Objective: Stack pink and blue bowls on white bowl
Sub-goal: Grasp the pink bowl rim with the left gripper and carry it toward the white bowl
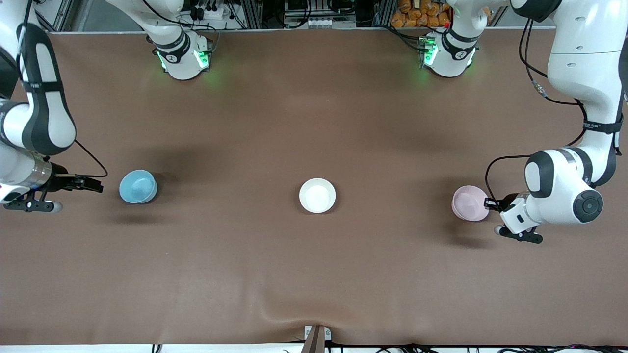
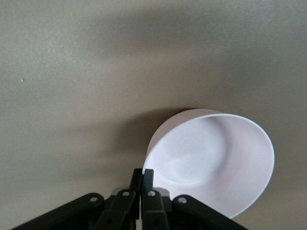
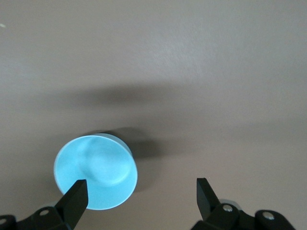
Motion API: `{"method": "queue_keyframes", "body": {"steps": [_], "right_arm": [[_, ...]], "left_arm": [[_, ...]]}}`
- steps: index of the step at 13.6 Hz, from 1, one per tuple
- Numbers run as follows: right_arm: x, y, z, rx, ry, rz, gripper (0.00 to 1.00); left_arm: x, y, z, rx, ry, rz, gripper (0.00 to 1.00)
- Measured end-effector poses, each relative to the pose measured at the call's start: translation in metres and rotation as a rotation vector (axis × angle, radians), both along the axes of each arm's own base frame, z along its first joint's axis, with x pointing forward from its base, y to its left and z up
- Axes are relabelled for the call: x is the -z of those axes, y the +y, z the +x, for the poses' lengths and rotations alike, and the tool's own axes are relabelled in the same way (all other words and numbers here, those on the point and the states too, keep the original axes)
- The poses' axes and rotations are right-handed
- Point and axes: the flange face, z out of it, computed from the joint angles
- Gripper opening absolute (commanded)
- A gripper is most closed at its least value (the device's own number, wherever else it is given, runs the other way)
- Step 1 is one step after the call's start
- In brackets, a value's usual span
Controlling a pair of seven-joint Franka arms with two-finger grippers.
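My right gripper will take hold of the blue bowl by its rim (image 1: 155, 178) next, so that it can stack the blue bowl on the pink bowl.
The white bowl (image 1: 317, 195) stands in the middle of the table. The pink bowl (image 1: 469, 203) is toward the left arm's end. My left gripper (image 1: 490, 202) is shut on its rim; in the left wrist view the fingers (image 2: 148, 178) pinch the edge of the pink bowl (image 2: 216, 160), which looks tilted. The blue bowl (image 1: 138, 186) stands toward the right arm's end. My right gripper (image 1: 94, 186) is open and empty just beside it, not touching. In the right wrist view the blue bowl (image 3: 96, 171) lies by one fingertip (image 3: 76, 196) of the right gripper (image 3: 141, 196).
The brown table cover has a fold near the front edge, by a small metal bracket (image 1: 314, 337). The two arm bases (image 1: 184, 59) (image 1: 447, 55) stand along the edge farthest from the front camera. Wide bare cloth lies between the three bowls.
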Motion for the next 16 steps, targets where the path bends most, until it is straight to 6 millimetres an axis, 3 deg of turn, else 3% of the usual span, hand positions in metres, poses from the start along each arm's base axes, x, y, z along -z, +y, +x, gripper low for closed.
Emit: {"method": "queue_keyframes", "body": {"steps": [3,6,8,11,12,13,15,16], "right_arm": [[0.03,0.002,0.001,-0.004,0.027,0.008,1.0],[0.06,0.004,-0.001,0.0,0.061,0.022,1.0],[0.078,0.007,-0.007,0.004,0.092,0.038,1.0],[0.099,0.014,-0.015,0.002,0.133,0.054,1.0],[0.104,0.014,-0.017,0.003,0.142,0.057,0.87],[0.109,0.014,-0.018,0.004,0.149,0.06,0.62],[0.116,0.014,-0.021,0.006,0.162,0.063,0.03],[0.118,0.014,-0.022,0.007,0.166,0.064,0.0]], "left_arm": [[-0.025,-0.046,0.013,-0.009,-0.031,-0.03,0.0],[-0.072,-0.107,0.025,-0.068,-0.026,-0.097,0.0],[-0.093,-0.143,0.026,-0.117,-0.019,-0.125,0.0],[-0.109,-0.209,0.017,-0.203,0.003,-0.132,0.0],[-0.112,-0.236,0.011,-0.221,0.01,-0.128,0.0],[-0.116,-0.263,0.004,-0.234,0.014,-0.12,0.0],[-0.123,-0.306,-0.009,-0.263,0.02,-0.106,0.0],[-0.124,-0.324,-0.016,-0.277,0.024,-0.099,0.0]]}}
